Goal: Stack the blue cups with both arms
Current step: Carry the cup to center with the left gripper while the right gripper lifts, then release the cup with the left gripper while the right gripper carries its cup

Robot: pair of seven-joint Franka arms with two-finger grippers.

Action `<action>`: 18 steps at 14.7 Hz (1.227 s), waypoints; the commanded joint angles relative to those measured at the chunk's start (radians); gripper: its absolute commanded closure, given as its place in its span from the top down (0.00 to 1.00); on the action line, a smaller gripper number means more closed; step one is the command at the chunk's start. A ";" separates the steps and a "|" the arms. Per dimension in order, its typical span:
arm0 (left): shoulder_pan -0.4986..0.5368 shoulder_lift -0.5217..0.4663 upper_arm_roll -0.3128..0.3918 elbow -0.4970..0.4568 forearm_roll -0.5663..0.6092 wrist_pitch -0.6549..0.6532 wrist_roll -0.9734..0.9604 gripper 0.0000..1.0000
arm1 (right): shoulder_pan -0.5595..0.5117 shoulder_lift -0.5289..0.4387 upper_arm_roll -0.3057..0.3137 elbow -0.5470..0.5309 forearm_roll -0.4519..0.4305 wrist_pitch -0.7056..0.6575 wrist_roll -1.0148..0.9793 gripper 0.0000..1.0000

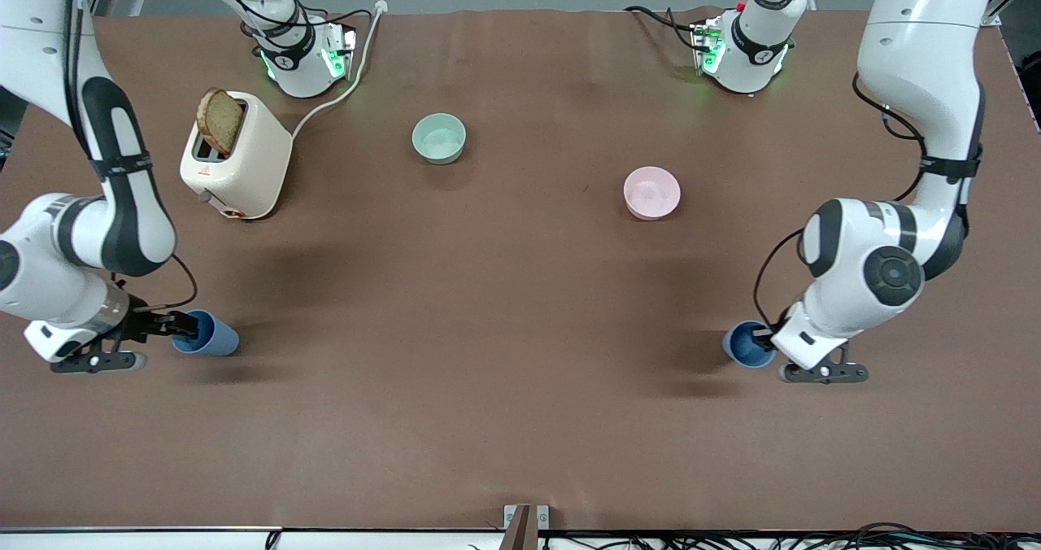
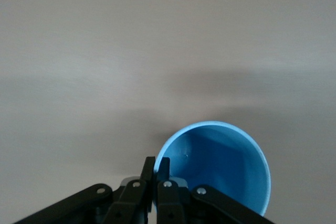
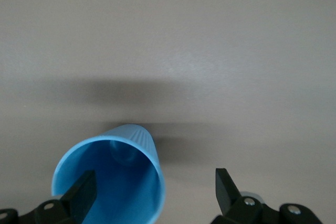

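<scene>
I should next use my right gripper to grab this blue cup by its rim, so that I can stack it into the other blue cup.
One blue cup is at the right arm's end of the table, near the front camera. My right gripper is open at its mouth. In the right wrist view, one finger is inside the cup and the other finger is well outside it, so the gripper straddles the rim. The other blue cup is at the left arm's end. My left gripper is shut on its rim. In the left wrist view, the gripper pinches the wall of the cup.
A cream toaster with a slice of bread stands near the right arm's base, its cable running to the table edge. A pale green bowl and a pink bowl sit farther from the front camera than the cups.
</scene>
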 commanded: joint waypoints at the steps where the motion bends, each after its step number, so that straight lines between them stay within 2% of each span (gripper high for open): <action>1: -0.096 -0.019 0.000 0.105 -0.009 -0.148 -0.145 0.00 | -0.005 -0.010 0.002 -0.035 0.009 0.029 -0.015 1.00; 2: -0.137 -0.019 0.000 0.140 -0.009 -0.188 -0.197 0.00 | -0.009 0.004 0.002 -0.030 0.011 0.029 -0.020 0.98; 3: -0.185 -0.018 0.000 0.165 -0.009 -0.207 -0.266 0.00 | -0.012 0.007 0.003 -0.022 0.011 0.029 -0.024 0.86; 4: -0.240 -0.015 0.000 0.169 -0.001 -0.207 -0.345 0.00 | -0.012 0.009 0.003 -0.021 0.011 0.029 -0.026 0.69; 5: -0.300 -0.004 0.001 0.174 0.003 -0.201 -0.427 0.00 | -0.013 0.013 0.003 -0.019 0.011 0.028 -0.026 0.47; 6: -0.349 0.019 0.007 0.192 0.005 -0.187 -0.502 0.00 | -0.012 0.013 0.002 -0.018 0.011 0.026 -0.026 0.22; 7: -0.378 0.039 0.007 0.202 0.006 -0.154 -0.553 0.00 | -0.012 0.012 0.003 -0.013 0.011 0.024 -0.026 0.07; 8: -0.415 0.056 0.007 0.202 0.005 -0.094 -0.597 0.00 | -0.013 0.013 0.002 -0.007 0.012 0.024 -0.027 0.00; 12: -0.498 0.152 0.011 0.203 0.005 0.080 -0.713 0.00 | -0.027 0.021 0.003 0.030 0.015 -0.018 -0.075 0.00; 14: -0.521 0.180 0.012 0.203 0.005 0.106 -0.714 0.02 | -0.018 0.010 0.003 0.134 0.049 -0.195 -0.072 0.00; 15: -0.523 0.183 0.011 0.203 0.003 0.111 -0.714 0.12 | -0.013 0.003 0.002 0.192 0.101 -0.292 -0.069 0.00; 16: -0.521 0.182 0.009 0.203 0.003 0.109 -0.714 0.27 | -0.012 -0.016 0.000 0.235 0.147 -0.371 -0.064 0.00; 17: -0.523 0.179 0.009 0.203 0.002 0.109 -0.716 0.73 | -0.007 -0.034 0.002 0.254 0.173 -0.411 -0.053 0.00; 18: -0.519 0.167 0.011 0.203 0.003 0.108 -0.714 1.00 | 0.004 -0.054 0.003 0.263 0.193 -0.422 -0.017 0.00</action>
